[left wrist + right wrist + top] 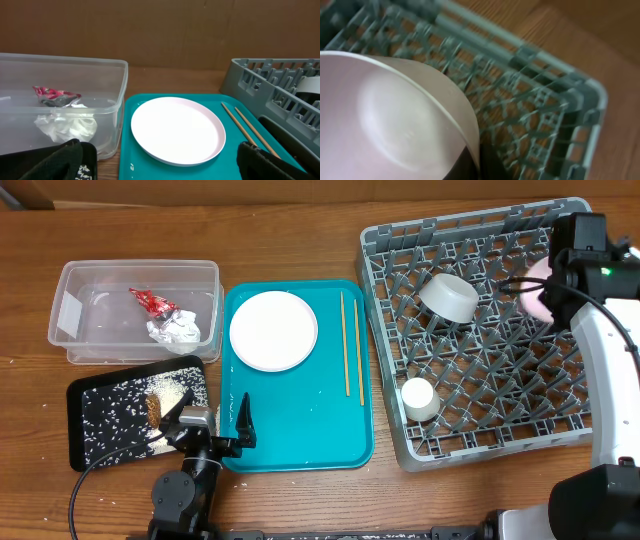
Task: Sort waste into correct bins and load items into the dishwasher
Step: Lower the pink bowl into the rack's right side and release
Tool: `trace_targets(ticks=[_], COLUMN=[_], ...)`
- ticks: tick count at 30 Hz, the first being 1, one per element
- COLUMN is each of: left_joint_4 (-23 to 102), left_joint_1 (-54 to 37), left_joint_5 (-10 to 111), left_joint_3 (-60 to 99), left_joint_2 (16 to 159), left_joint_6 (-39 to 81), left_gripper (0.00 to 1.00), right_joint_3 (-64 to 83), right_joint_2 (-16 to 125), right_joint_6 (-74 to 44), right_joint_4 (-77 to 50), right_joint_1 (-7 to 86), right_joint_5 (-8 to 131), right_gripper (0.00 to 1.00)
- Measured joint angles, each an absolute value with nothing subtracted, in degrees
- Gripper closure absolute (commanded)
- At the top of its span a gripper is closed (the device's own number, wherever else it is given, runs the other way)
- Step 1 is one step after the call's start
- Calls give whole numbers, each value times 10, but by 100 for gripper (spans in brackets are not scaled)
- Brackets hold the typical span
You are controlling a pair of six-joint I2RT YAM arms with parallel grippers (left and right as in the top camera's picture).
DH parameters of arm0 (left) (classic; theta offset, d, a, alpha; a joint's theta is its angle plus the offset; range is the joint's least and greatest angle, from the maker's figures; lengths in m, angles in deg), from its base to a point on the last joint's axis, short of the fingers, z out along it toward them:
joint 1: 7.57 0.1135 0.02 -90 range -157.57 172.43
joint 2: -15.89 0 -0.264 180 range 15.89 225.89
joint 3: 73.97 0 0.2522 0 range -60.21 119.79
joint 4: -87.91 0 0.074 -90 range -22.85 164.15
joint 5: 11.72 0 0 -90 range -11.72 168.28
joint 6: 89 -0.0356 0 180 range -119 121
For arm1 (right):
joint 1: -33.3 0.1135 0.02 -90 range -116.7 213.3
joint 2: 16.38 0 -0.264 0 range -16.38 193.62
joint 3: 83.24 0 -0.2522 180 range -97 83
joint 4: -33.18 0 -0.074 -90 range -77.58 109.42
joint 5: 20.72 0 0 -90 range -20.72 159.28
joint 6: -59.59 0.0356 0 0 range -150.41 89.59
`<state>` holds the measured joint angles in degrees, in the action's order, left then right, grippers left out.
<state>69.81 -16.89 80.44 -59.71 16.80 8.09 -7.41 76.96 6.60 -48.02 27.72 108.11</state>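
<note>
The pink bowl's lower edge hangs above the rack's wires, so it's too early to let go of it. My right gripper should first move about 6 cm outward and about 4 cm down, then release the pink bowl beside the other bowl.
My left gripper stands open and empty low at the teal tray's front left corner, its fingers wide apart. Ahead of it on the tray lie a white flat plate and a pair of chopsticks. My right gripper is shut on the rim of a pink bowl, held over the far right of the grey dish rack. In the rack sit another bowl and a small cup. The clear tub holds a red wrapper and a napkin.
A black tray strewn with rice grains and brown scraps lies in front of the tub, right beside my left gripper. The teal tray fills the middle, between the tub and the rack. Bare wooden table lies along the back.
</note>
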Motion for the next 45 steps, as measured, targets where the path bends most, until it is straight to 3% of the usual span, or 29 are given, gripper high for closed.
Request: trace_targets(ticks=[8, 17, 28, 45], left_joint_4=[698, 698, 698, 698], left_joint_1=[-169, -169, -169, -169], left_joint_5=[804, 804, 804, 804], left_joint_3=[-597, -597, -597, -597], left_joint_2=[168, 168, 168, 168], left_joint_6=[81, 81, 81, 81], left_gripper=[0, 0, 0, 0], right_joint_3=[-73, -71, -69, -69], right_joint_2=[793, 884, 918, 969], right_joint_6=[32, -28, -48, -109], right_joint_4=[-414, -462, -461, -462], right_joint_1=[277, 291, 372, 390], right_joint_5=[1212, 1240, 1319, 1407], right_gripper=[96, 96, 96, 96])
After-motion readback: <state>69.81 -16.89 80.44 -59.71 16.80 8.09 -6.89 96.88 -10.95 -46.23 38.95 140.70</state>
